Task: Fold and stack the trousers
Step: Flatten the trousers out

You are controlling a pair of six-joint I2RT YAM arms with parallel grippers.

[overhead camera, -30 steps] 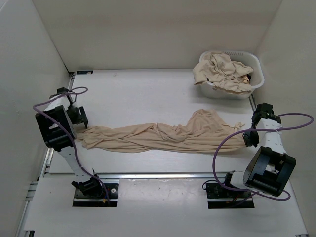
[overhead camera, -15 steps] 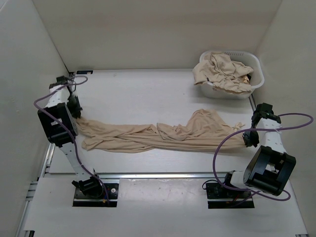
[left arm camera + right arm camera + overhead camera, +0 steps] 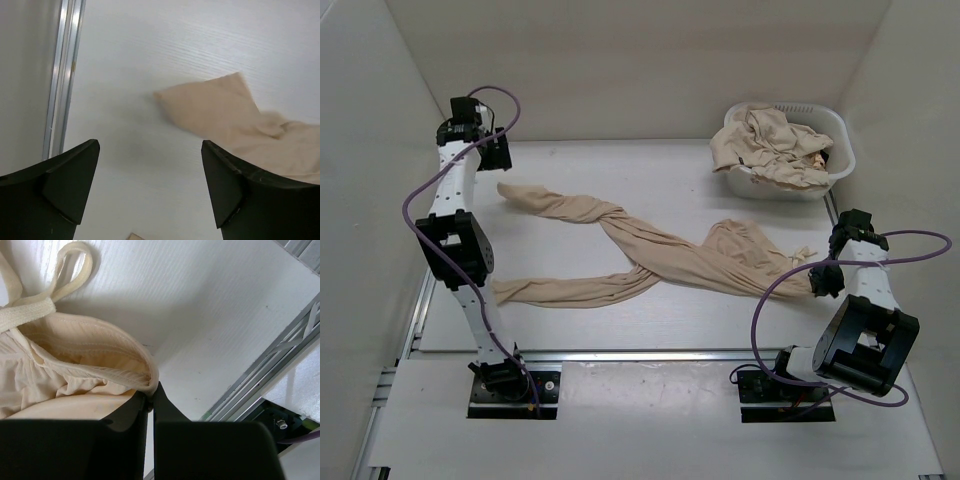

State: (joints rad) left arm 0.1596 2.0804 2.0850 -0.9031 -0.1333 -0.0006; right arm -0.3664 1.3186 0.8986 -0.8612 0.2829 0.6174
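Next, the left gripper grabs the trousers' far leg by its end (image 3: pixel 509 192) (image 3: pixel 176 101) to fold that leg straight onto the near leg.
One pair of beige trousers (image 3: pixel 690 260) lies spread on the white table (image 3: pixel 620 170). One leg runs to the far left, its end (image 3: pixel 515 192) below my left gripper (image 3: pixel 488 152). The other leg (image 3: pixel 550 290) lies toward the near left. In the left wrist view my left gripper (image 3: pixel 150 185) is open and empty, raised above the table, with the leg end (image 3: pixel 215 107) just beyond its fingers. My right gripper (image 3: pixel 823 280) is shut on the waistband (image 3: pixel 130 355) at the trousers' right end; it also shows in the right wrist view (image 3: pixel 150 392).
A white laundry basket (image 3: pixel 835 165) holding more beige trousers (image 3: pixel 770 145) stands at the back right. White walls enclose the table on three sides. A metal rail (image 3: pixel 62 80) runs along the left edge, another (image 3: pixel 270 375) along the right.
My left arm has swung from the near left to the far left corner, dragging one trouser leg with it so the legs now spread apart. The left gripper now stands open above the leg end. The right arm has not moved.
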